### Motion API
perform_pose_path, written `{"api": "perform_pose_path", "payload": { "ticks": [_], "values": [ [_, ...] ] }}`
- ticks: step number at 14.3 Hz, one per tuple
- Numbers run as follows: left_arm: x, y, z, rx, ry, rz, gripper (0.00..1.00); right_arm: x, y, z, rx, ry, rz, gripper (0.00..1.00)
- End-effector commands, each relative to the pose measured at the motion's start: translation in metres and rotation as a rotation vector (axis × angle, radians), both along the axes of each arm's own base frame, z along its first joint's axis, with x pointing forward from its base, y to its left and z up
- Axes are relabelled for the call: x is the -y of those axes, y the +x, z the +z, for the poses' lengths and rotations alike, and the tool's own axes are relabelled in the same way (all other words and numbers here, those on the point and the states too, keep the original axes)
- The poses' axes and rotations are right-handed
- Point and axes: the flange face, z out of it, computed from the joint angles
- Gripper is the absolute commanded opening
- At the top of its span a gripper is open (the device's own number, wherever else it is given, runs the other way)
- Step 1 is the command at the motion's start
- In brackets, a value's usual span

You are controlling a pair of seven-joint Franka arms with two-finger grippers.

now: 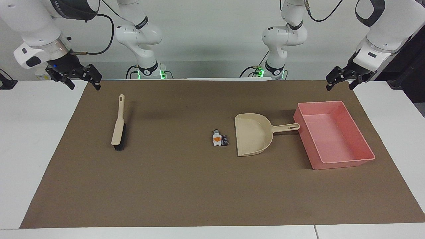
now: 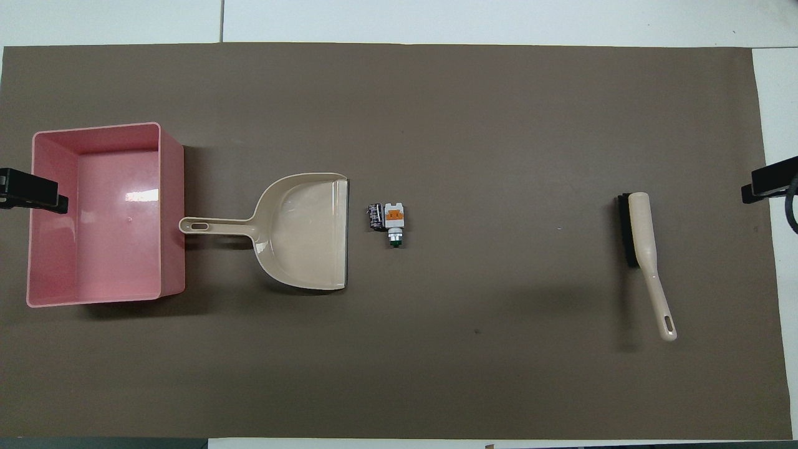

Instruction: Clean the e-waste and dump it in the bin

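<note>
The scoop is far wider than the robot's fingertips can span, so the left gripper should next grab the beige dustpan (image 2: 305, 231) by its narrow handle (image 2: 218, 226).
The e-waste lies mid-mat as two touching scraps: a white piece with an orange patch (image 1: 217, 139) (image 2: 394, 217) and a small dark piece (image 1: 225, 140) (image 2: 374, 216). They sit just off the open lip of a beige dustpan (image 1: 252, 134) (image 2: 305, 231), whose handle points at the pink bin (image 1: 343, 164) (image 2: 172, 212) at the left arm's end. A beige brush (image 1: 118, 124) (image 2: 645, 249) lies toward the right arm's end. My left gripper (image 1: 339, 87) (image 2: 34, 193) hangs open and raised beside the bin. My right gripper (image 1: 85, 87) (image 2: 770, 182) hangs open above the mat's edge near the brush. Neither holds anything.
A brown mat (image 1: 186, 186) covers most of the white table (image 1: 30, 139). The bin's inside holds nothing. Both arms wait at the table's ends.
</note>
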Motion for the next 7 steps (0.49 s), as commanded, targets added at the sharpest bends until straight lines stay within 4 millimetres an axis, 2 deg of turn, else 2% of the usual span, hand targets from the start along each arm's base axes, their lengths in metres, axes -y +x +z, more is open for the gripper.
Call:
{"api": "perform_pose_path", "payload": {
  "ticks": [1, 7],
  "values": [
    [0.001, -0.0078, 0.0021, 0.005, 0.011, 0.011, 0.99, 0.0019, -0.0073, -0.0001, 0.001, 0.004, -0.007, 0.99],
    [0.0036, -0.0022, 0.0038, 0.038, 0.008, -0.066, 0.98, 0.0027, -0.0074, -0.0001, 0.001, 0.004, -0.005, 0.99]
  ]
}}
